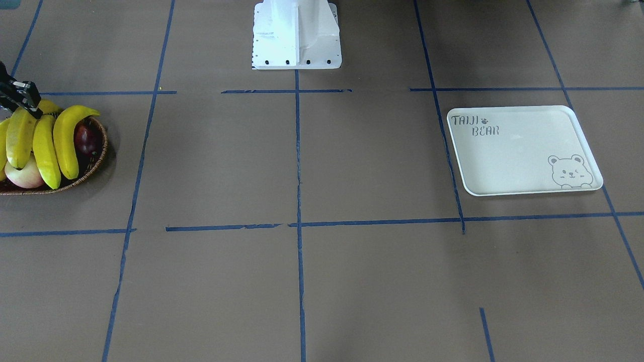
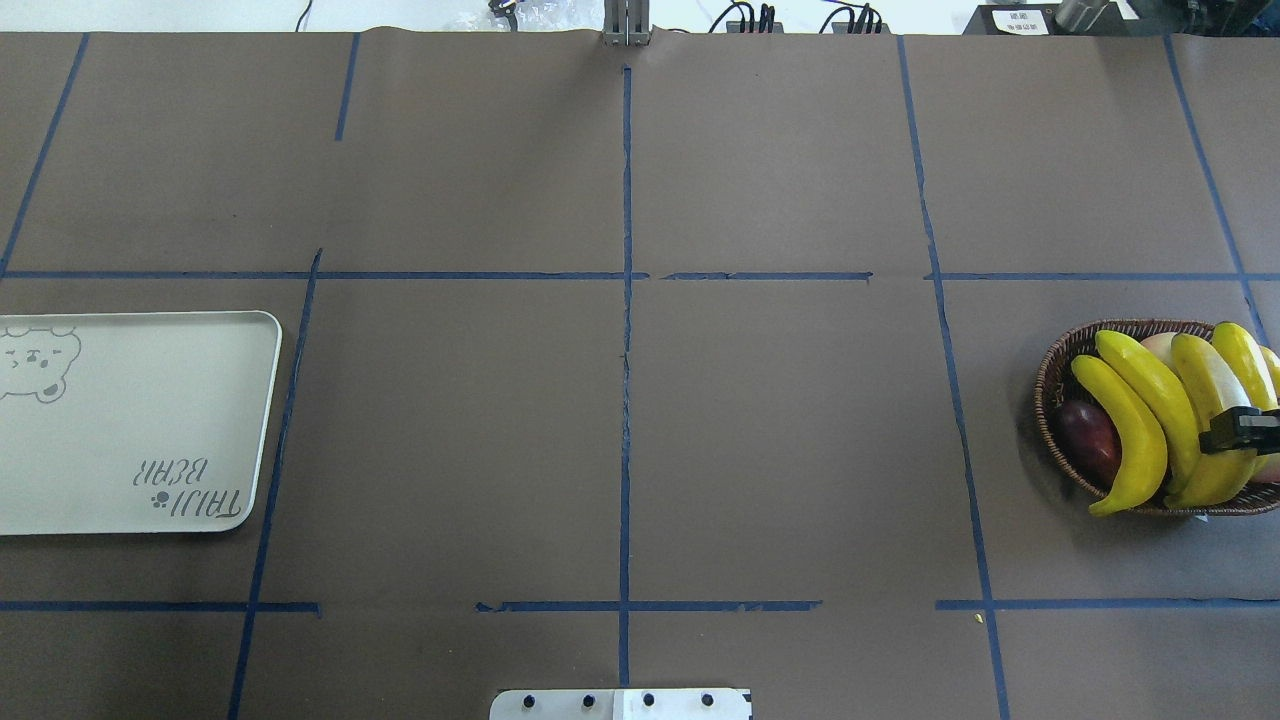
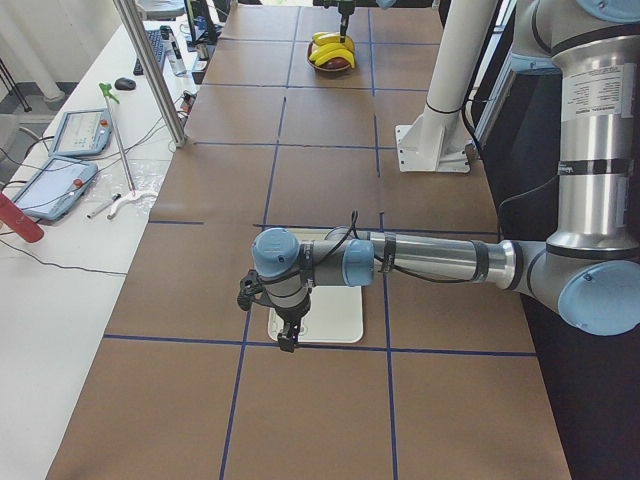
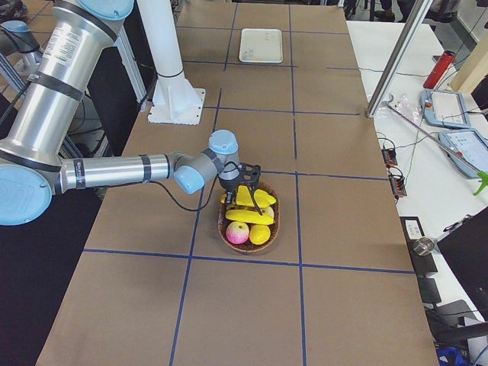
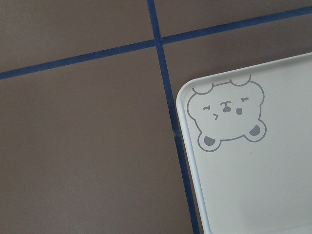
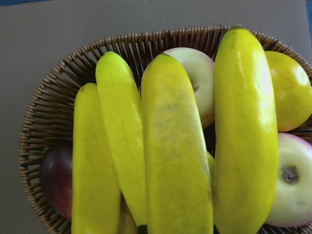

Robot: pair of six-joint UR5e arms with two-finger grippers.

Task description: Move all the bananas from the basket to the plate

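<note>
I should next pick up the yellow banana by its long middle section (image 1: 23,133) with my right gripper, and then move the fruit onto the plate (image 1: 524,151).
Several long yellow bananas (image 6: 175,156) lie side by side across the brown wicker basket (image 6: 44,107), over other fruit. The basket (image 2: 1050,380) stands at the table's right end. My right gripper (image 2: 1240,430) hangs low over the bananas (image 1: 45,151), closed on one; dark fingertips show on either side of the middle banana in the right wrist view. The cream plate (image 2: 130,420) with the bear print lies bare at the left end. My left gripper (image 3: 288,335) hangs above the plate's (image 3: 330,320) outer edge, seen only from the side, so I cannot tell its state. The left wrist view shows the plate's bear corner (image 5: 253,185).
Under the bananas lie pale apples (image 6: 287,180), a dark red fruit (image 2: 1088,440) and a round yellow fruit (image 6: 287,90). The robot's white base (image 1: 297,35) stands at mid-table. Blue tape lines grid the brown table. Tablets (image 3: 75,130) and a metal pole (image 3: 150,70) stand along the far side.
</note>
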